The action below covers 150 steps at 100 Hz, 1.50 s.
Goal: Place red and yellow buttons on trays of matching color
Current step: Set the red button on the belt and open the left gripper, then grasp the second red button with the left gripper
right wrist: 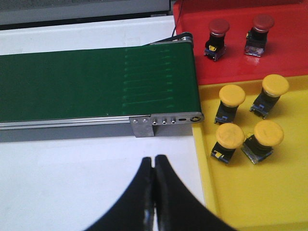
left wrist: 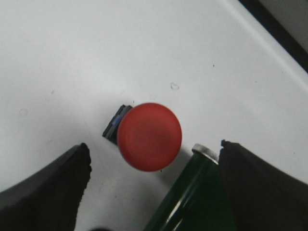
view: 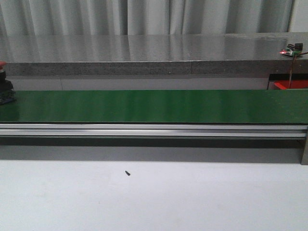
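Note:
I am not ready to close on the button yet and need to lower my left gripper first. My fingers are above the red dome, so they would miss the button if I closed now.
A red button (left wrist: 149, 136) with a black base stands on the white surface beside the end roller of the green belt (left wrist: 192, 197). My left gripper (left wrist: 154, 145) is open above it, and its dark fingers (left wrist: 48, 187) flank the button without touching it. Another red button, on the belt, shows partly at the far left edge of the front view. My right gripper (right wrist: 154, 159) is shut on nothing over the white table near the belt's other end. Beyond it the red tray (right wrist: 288, 57) holds two red buttons (right wrist: 216, 36). The yellow tray (right wrist: 274, 197) holds several yellow buttons (right wrist: 231, 96).
The long green belt (view: 154, 106) runs across the table on an aluminium frame (view: 154, 129). A corner of the red tray (view: 291, 85) shows at the far right behind it. A small dark screw (view: 127, 173) lies on the white table in front.

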Each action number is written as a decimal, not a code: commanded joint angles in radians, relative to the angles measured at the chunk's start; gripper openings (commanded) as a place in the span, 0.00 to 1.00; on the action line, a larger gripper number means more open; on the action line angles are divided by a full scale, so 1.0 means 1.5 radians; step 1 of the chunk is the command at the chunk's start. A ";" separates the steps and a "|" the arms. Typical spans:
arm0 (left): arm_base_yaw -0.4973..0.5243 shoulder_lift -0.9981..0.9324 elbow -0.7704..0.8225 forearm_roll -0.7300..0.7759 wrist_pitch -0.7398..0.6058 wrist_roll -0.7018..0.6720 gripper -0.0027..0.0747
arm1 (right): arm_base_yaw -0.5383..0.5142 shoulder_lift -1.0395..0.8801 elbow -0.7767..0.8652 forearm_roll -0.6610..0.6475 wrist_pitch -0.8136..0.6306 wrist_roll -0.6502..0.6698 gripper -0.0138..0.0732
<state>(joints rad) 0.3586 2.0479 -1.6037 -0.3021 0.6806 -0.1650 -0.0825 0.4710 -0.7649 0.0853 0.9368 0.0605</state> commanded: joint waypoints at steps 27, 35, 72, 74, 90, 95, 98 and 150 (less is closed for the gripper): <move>0.002 0.009 -0.020 -0.066 -0.058 -0.009 0.74 | -0.001 0.004 -0.014 0.001 -0.043 -0.010 0.14; 0.002 0.014 -0.020 -0.066 -0.067 -0.009 0.74 | -0.001 0.004 -0.014 0.001 -0.043 -0.010 0.14; 0.002 0.016 -0.020 -0.066 -0.084 -0.009 0.57 | -0.001 0.004 -0.014 0.001 -0.043 -0.010 0.14; 0.002 0.016 -0.020 -0.066 -0.084 -0.009 0.55 | -0.001 0.004 -0.014 0.001 -0.043 -0.010 0.14; 0.003 0.016 -0.020 -0.066 -0.084 -0.009 0.43 | -0.001 0.004 -0.014 0.001 -0.043 -0.010 0.14; 0.004 0.016 -0.020 -0.066 -0.082 -0.009 0.41 | -0.001 0.004 -0.014 0.001 -0.043 -0.010 0.14; 0.004 0.014 -0.020 -0.066 -0.081 -0.009 0.41 | -0.001 0.004 -0.014 0.001 -0.043 -0.010 0.14; 0.038 -0.107 -0.020 -0.023 0.026 0.023 0.41 | -0.001 0.004 -0.014 0.001 -0.043 -0.010 0.14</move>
<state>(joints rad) 0.4118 2.0040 -1.6037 -0.3458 0.7090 -0.1419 -0.0825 0.4710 -0.7649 0.0853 0.9368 0.0605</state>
